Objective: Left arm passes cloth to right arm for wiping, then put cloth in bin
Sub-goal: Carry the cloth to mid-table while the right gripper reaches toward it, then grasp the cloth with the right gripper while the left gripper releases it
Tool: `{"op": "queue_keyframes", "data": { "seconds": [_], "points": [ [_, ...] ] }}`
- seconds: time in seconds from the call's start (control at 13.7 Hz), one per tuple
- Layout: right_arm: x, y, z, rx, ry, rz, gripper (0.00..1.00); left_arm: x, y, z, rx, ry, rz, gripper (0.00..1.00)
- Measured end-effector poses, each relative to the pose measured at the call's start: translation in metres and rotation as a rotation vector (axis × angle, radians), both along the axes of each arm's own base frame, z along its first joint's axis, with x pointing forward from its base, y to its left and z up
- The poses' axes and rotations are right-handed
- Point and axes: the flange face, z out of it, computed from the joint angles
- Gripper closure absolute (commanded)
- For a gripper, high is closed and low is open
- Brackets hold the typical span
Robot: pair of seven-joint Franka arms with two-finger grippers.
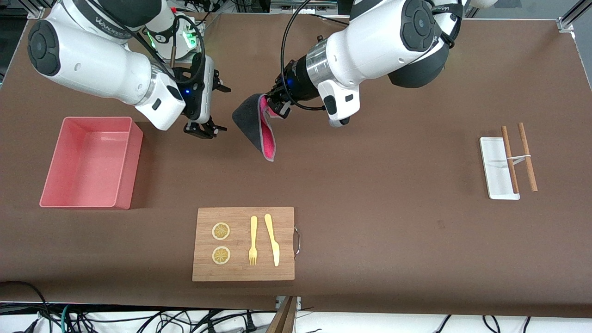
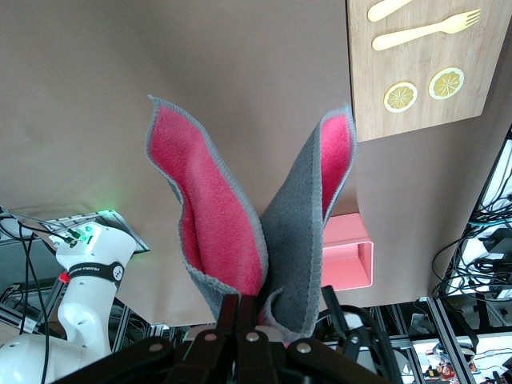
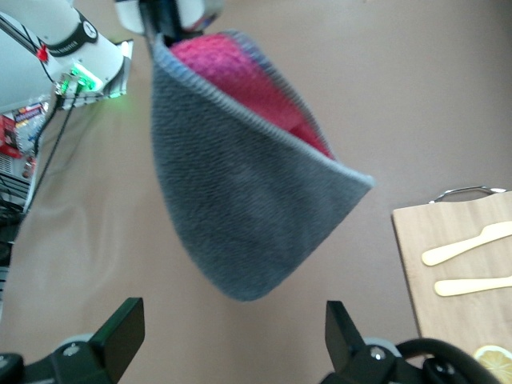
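I should next grab the cloth by its folded grey side, the part nearest my right gripper, with my right gripper, to take it over for wiping.
The cloth, dark grey outside and pink-red inside, hangs folded in the air from my left gripper, which is shut on its top edge over the middle of the table. In the left wrist view the cloth spreads into two flaps above the shut fingers. My right gripper is open and empty, level with the cloth, between it and the pink bin. In the right wrist view the cloth hangs just ahead of the open right gripper, not touching it. The bin is empty.
A wooden board with two lemon slices, a fork and a knife lies near the front camera. A small white rack with two wooden bars lies toward the left arm's end of the table.
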Motion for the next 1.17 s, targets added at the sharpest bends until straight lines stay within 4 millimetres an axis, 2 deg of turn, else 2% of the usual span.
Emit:
{"op": "queue_keyframes", "data": {
  "seconds": [0.15,0.37,0.44,0.58,0.66,0.73,0.8,1.17],
  "points": [
    [0.008,0.011,-0.002,-0.015,-0.019,0.019,0.00,0.000,0.000,0.000,0.000,0.000,0.002,1.00],
    [0.008,0.037,-0.016,-0.029,-0.020,0.058,0.01,0.000,0.000,0.000,0.000,0.001,0.003,1.00],
    [0.007,0.043,-0.021,-0.030,-0.020,0.066,0.04,0.000,0.000,0.000,0.002,0.000,0.003,1.00],
    [0.009,0.048,-0.026,-0.030,-0.019,0.070,0.38,0.000,0.001,0.000,0.004,-0.001,0.004,1.00],
    [0.009,0.048,-0.026,-0.030,-0.019,0.069,0.66,0.001,0.001,0.000,0.004,-0.001,0.004,1.00],
    [0.010,0.047,-0.025,-0.030,-0.020,0.068,0.86,0.001,0.001,0.000,0.005,-0.001,0.005,1.00],
    [0.010,0.047,-0.025,-0.030,-0.020,0.067,0.98,0.001,0.001,0.000,0.005,-0.001,0.005,1.00],
    [0.013,0.040,-0.026,-0.036,-0.008,0.047,1.00,0.001,0.001,0.000,0.005,-0.001,0.006,1.00]
  ]
}}
